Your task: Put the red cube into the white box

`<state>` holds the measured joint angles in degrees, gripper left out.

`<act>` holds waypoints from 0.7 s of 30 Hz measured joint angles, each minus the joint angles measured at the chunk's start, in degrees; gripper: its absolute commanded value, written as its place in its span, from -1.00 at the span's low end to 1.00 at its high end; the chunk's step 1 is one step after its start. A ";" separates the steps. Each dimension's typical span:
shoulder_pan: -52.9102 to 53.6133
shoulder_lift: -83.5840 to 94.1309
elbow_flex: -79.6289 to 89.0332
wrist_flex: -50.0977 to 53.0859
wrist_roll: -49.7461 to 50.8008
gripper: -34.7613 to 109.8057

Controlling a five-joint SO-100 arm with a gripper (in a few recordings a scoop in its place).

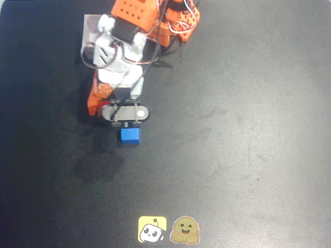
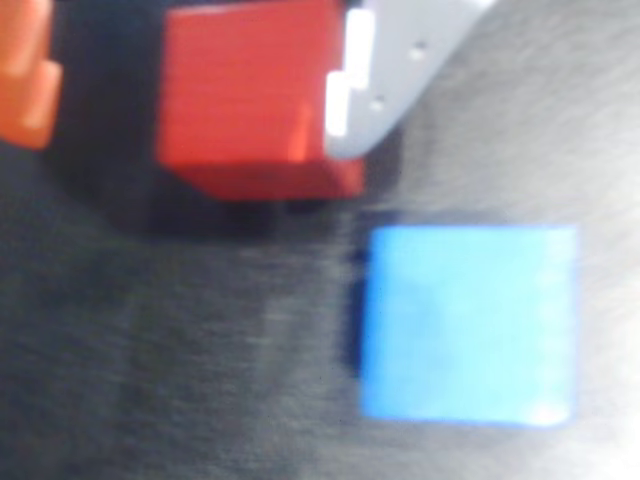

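Next, my gripper grabs the red cube by its opposite sides, to put the cube into the white box.
The red cube sits on the dark table between my fingers. The grey-white finger touches the cube's right side, while the orange finger stands off to its left with a dark gap between. My gripper is open around the cube. Seen from overhead, the gripper points down at the table with a sliver of the red cube showing at its left. The white box lies at the top left, partly hidden behind the arm.
A blue cube rests close beside the red one, just past the wrist camera. Two stickers lie at the table's bottom edge. The arm's orange base is at the top.
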<state>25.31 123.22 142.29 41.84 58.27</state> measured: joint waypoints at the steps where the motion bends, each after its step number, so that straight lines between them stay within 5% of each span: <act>1: -0.18 0.09 0.09 0.00 0.00 -0.21; 21: -0.44 -1.76 1.49 -2.64 -0.53 -0.18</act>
<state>24.87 121.46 143.79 39.20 57.74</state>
